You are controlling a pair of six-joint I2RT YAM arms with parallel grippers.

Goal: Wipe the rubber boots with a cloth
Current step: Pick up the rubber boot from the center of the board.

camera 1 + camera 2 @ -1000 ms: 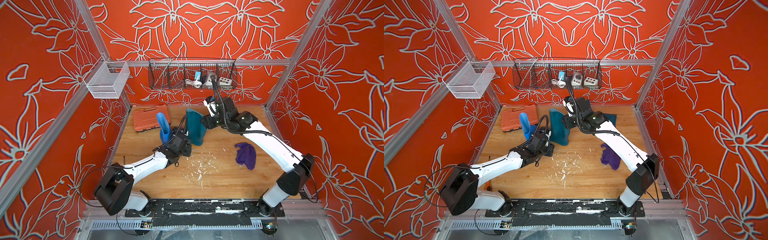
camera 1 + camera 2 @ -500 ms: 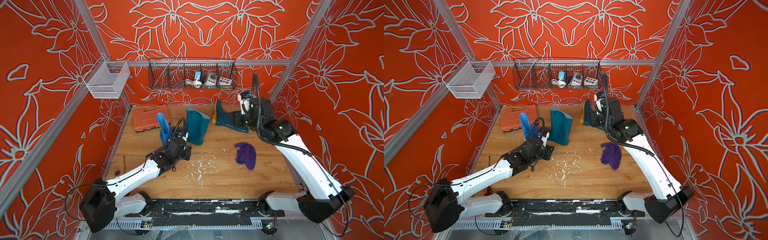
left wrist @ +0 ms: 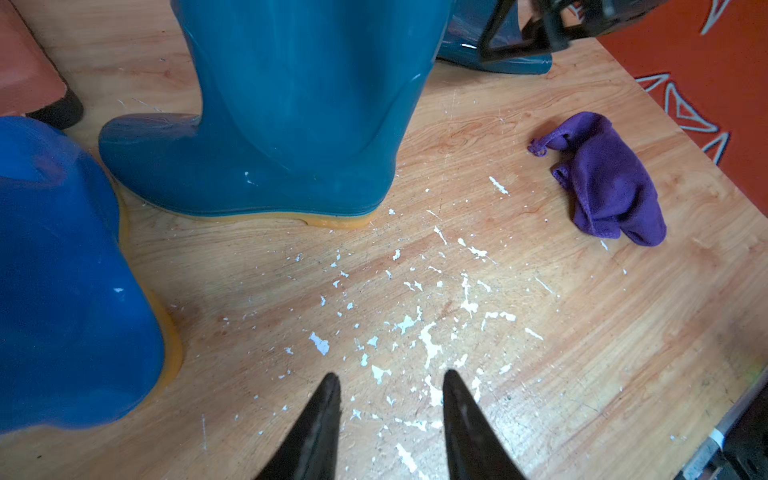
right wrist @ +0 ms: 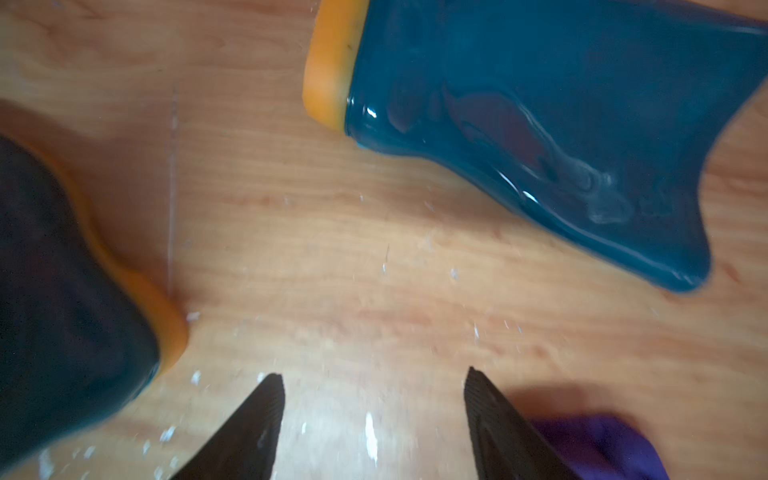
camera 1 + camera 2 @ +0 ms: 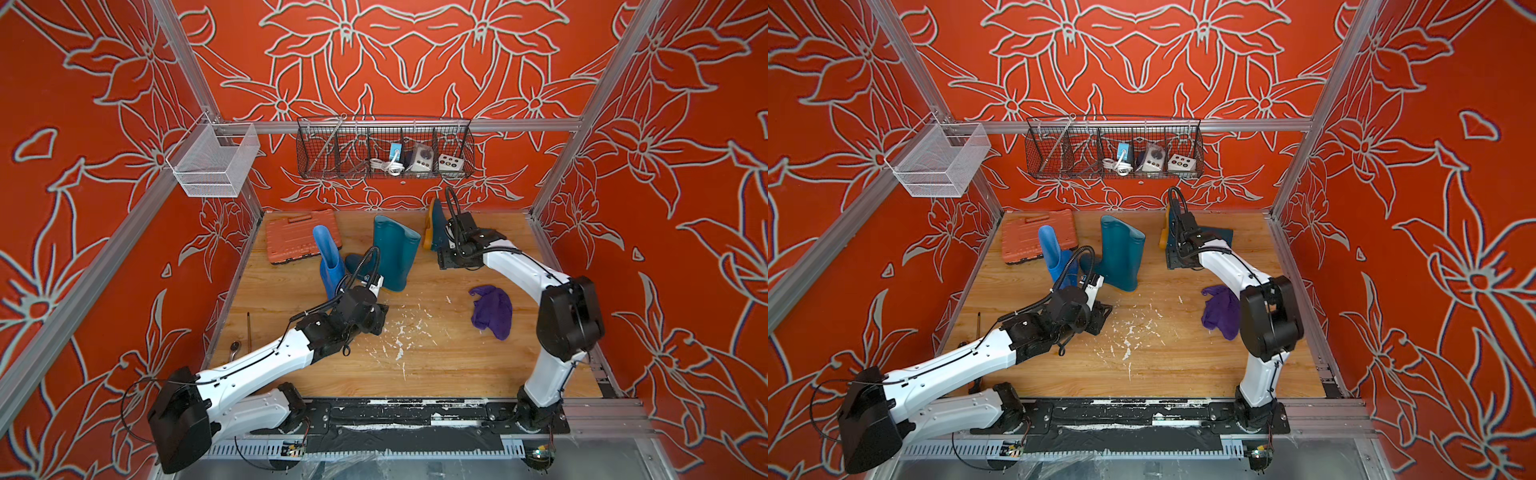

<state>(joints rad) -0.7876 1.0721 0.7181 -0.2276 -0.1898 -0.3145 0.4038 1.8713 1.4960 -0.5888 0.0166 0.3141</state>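
Note:
The heel end of the lying teal boot's orange sole is the part my right gripper will grab next, so that the boot can be brought from the back of the table to the front.
Both top views show a bright blue rubber boot (image 5: 328, 257) (image 5: 1052, 249) upright beside an upright dark teal boot (image 5: 392, 253) (image 5: 1121, 253). A second teal boot (image 5: 437, 224) (image 4: 561, 124) lies on its side at the back, its orange sole showing. The purple cloth (image 5: 492, 311) (image 5: 1219, 311) (image 3: 606, 187) lies crumpled on the wood at the right, with nothing touching it. My left gripper (image 5: 376, 318) (image 3: 388, 382) is open and empty, low over the table in front of the upright boots. My right gripper (image 5: 446, 261) (image 4: 374, 378) is open and empty, just in front of the lying boot.
An orange tool case (image 5: 301, 241) lies at the back left behind the blue boot. A ratchet (image 5: 236, 345) and a thin tool (image 5: 248, 332) lie by the left wall. A black wire basket (image 5: 384, 149) and a white mesh basket (image 5: 212, 162) hang on the walls. White flecks dot the table.
My right arm left the upright teal boot, swung to the back right, then came down in front of the lying boot with its jaws wider. My left arm drew back from the boots.

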